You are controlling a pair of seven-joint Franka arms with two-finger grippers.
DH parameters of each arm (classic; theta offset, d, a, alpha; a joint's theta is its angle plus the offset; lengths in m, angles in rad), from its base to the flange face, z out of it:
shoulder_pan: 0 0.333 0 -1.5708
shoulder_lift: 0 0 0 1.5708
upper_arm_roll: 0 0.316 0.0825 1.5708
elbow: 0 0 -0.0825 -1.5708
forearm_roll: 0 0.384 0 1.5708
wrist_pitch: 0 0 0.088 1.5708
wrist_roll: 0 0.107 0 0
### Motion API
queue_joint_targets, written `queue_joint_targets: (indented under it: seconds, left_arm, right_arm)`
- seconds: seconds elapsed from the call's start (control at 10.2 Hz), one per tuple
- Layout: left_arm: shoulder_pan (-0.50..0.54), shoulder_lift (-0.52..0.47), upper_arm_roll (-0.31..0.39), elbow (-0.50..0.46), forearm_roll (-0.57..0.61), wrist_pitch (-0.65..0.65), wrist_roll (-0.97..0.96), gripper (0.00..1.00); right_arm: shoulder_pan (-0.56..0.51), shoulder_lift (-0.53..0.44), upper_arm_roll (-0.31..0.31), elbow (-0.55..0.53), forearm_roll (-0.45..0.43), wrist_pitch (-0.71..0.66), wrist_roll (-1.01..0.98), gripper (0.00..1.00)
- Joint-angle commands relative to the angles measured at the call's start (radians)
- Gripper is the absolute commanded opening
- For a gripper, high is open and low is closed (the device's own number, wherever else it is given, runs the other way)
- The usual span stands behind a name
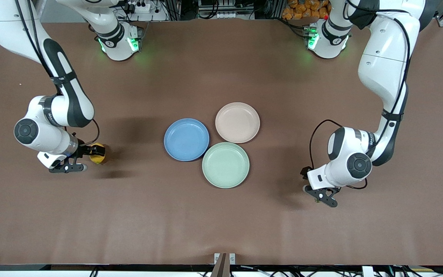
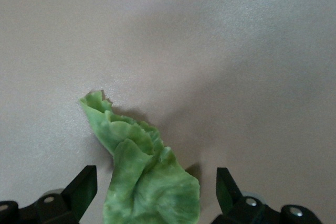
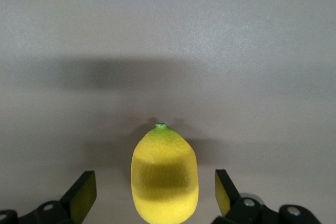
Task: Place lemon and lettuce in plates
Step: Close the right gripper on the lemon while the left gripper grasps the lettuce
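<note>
The lemon needs to go in the blue plate, so my right gripper should grab it by its rounded middle next.
The yellow lemon lies on the brown table toward the right arm's end. My right gripper is low over it and open; in the right wrist view the lemon sits between the fingertips with a gap on each side. My left gripper is low over the table toward the left arm's end and open around the green wrinkly lettuce, without touching it. The lettuce is hidden in the front view. The blue plate and the pinkish-beige plate lie empty mid-table.
A mint green plate, empty, touches both other plates and lies nearer the front camera. The two arm bases stand along the table edge farthest from that camera.
</note>
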Motion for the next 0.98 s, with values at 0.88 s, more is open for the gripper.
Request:
queue_joint_targets:
  seconds: [0.88]
  left_arm:
    - [0.006,0.018,0.004,0.006,-0.028,0.054,0.014,1.0]
  right_arm:
    - [-0.005,0.077,0.001,-0.132,-0.019,0.286,-0.003,1.0]
